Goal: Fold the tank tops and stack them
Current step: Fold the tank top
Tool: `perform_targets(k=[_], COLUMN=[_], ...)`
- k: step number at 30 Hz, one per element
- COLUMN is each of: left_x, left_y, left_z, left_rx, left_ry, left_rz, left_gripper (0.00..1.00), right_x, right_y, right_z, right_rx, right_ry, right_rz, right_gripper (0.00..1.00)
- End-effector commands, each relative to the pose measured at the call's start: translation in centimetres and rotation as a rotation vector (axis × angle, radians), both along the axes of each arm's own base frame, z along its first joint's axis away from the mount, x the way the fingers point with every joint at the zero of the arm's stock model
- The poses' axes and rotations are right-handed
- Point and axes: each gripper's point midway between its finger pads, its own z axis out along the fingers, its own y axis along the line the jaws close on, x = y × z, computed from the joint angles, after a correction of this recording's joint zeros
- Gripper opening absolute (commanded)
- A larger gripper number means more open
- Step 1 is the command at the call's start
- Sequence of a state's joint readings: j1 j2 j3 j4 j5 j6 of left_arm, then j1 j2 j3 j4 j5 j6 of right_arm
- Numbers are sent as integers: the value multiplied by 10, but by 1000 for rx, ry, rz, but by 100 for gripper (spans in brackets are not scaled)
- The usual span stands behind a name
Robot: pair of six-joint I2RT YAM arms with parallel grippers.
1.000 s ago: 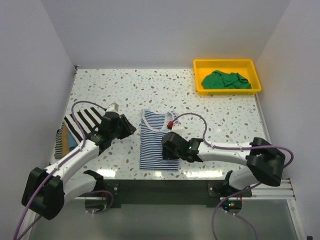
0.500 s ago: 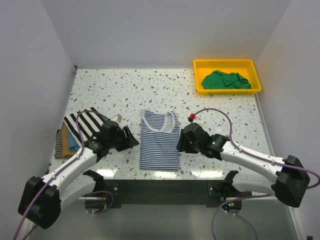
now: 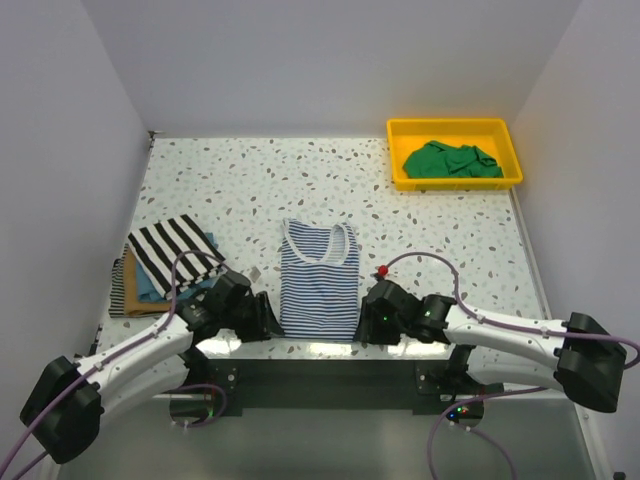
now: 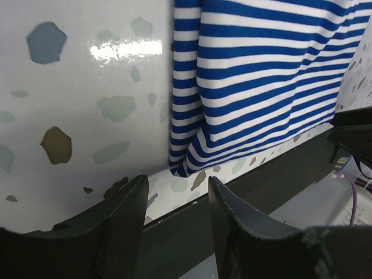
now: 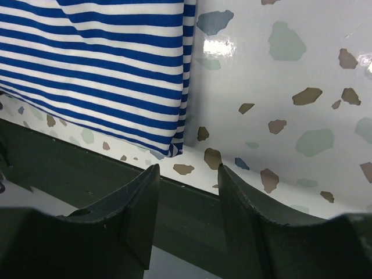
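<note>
The right gripper grabs the striped tank top's near hem corner next, to fold the hem over toward the neck.
The thin navy-white striped tank top (image 3: 318,280) lies flat at the table's near middle, folded narrow, neck at the far end. My left gripper (image 3: 262,318) sits low by its near left hem corner, my right gripper (image 3: 368,318) by the near right corner. In the left wrist view the striped top (image 4: 261,75) ends just above my open left gripper (image 4: 177,181), whose jaws hold nothing. My right gripper (image 5: 189,170) stands open and empty below the striped top's corner (image 5: 174,148). A bold black-white striped top (image 3: 172,248) caps a stack of tan and blue tops (image 3: 135,285) at the left.
A yellow tray (image 3: 455,124) at the far right holds a crumpled green top (image 3: 450,160). The table's dark front rail (image 4: 279,174) runs just under both grippers. Grey walls close in the left, right and back sides.
Both grippers have drawn back toward the near edge, down to the striped top's hem corners. The right one came off the top and moved to its right side.
</note>
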State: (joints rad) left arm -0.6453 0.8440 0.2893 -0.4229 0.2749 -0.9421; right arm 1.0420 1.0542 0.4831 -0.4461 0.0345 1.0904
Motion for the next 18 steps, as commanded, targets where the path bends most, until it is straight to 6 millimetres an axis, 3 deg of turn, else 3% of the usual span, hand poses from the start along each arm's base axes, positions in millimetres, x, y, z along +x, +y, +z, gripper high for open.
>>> perform_targets(k=[1, 10, 18], left_x=[-8, -8, -6], left_y=[-7, -7, -6], left_z=[-3, -9, -13], left_rx=[-22, 15, 38], left_ry=[36, 42, 37], left_rz=[0, 11, 38], left_gripper=[51, 51, 43], right_x=[2, 6, 8], right_y=[13, 11, 14], right_z=[4, 3, -8], right_rx=[77, 124, 144], right_ry=[10, -8, -5], right_rz=[-61, -141, -193], right_gripper=[48, 48, 48])
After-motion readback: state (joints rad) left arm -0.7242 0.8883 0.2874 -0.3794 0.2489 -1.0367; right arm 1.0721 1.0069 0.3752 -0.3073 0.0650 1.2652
